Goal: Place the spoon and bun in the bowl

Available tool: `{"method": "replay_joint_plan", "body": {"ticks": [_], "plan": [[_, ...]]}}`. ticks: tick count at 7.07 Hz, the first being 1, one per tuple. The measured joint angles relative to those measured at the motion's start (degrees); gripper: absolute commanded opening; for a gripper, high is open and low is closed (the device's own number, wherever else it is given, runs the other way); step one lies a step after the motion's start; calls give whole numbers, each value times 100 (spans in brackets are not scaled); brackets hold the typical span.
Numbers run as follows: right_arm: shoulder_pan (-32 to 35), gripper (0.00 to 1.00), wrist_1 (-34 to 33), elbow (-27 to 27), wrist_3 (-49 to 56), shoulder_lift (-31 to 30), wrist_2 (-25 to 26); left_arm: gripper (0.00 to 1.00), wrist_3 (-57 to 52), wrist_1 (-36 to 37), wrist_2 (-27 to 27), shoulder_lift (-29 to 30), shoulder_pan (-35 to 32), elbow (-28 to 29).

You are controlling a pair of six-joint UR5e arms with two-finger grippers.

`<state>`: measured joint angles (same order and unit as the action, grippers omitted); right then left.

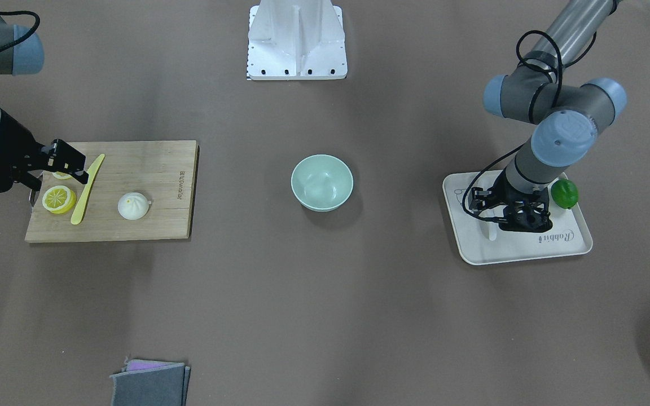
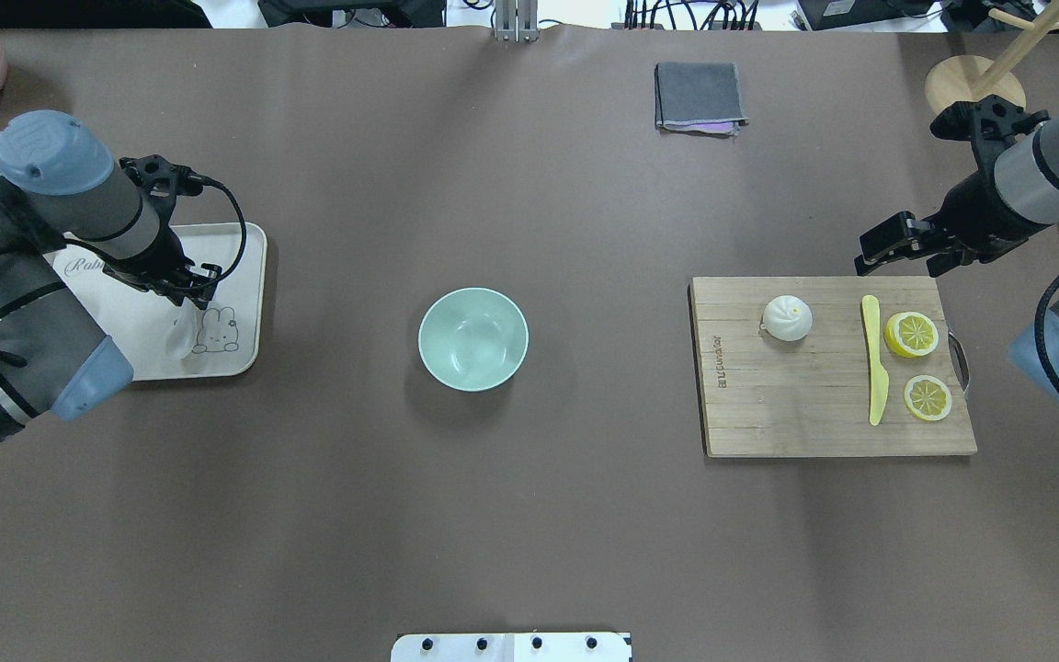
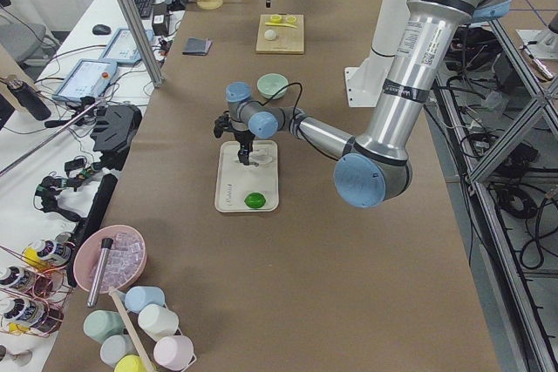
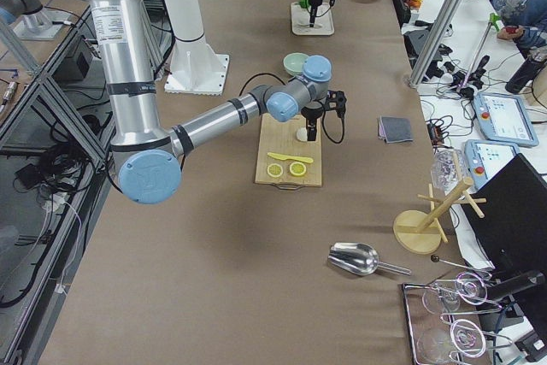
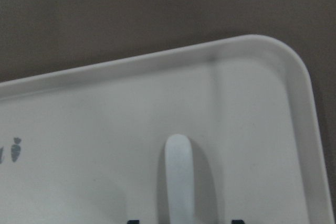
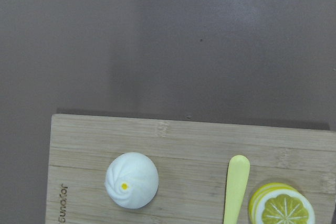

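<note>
My left gripper grabs the white spoon by its handle next, to put the spoon in the bowl.
The white spoon lies in the cream tray on my left side. My left gripper is open and low over it. In the left wrist view the spoon's handle lies between the two fingertips, untouched. The white bun sits on the wooden cutting board, also seen in the right wrist view. My right gripper is open and empty, above the board's far edge. The mint-green bowl stands empty in the middle of the table.
A yellow knife and two lemon slices lie on the board beside the bun. A green lime sits on the tray behind my left gripper. A folded grey cloth lies at the far side.
</note>
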<state>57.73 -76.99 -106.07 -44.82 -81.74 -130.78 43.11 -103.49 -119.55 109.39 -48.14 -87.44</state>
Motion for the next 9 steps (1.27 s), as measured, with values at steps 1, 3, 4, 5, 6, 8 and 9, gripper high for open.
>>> {"method": "replay_joint_plan", "body": {"ticks": [1,3,4,5,6,8,9], "plan": [[-4,100,0,-10,0,0,0,0,-3,4,-8,7,1,-18],[-16,100,0,-17,-6,37,8,0,26,56,-70,132,-14,-259],[-42,100,-1,-2,-8,94,43,0,166,99,-106,280,-13,-447],[-143,100,-4,12,-80,174,144,0,490,126,-135,558,5,-571],[-337,100,-2,22,-248,266,317,0,893,143,-142,918,101,-601],[-657,100,-6,74,-430,382,609,0,1569,145,-102,1569,430,-476],[-722,100,-6,133,-440,403,652,0,1869,123,-40,1897,599,-329]]}}
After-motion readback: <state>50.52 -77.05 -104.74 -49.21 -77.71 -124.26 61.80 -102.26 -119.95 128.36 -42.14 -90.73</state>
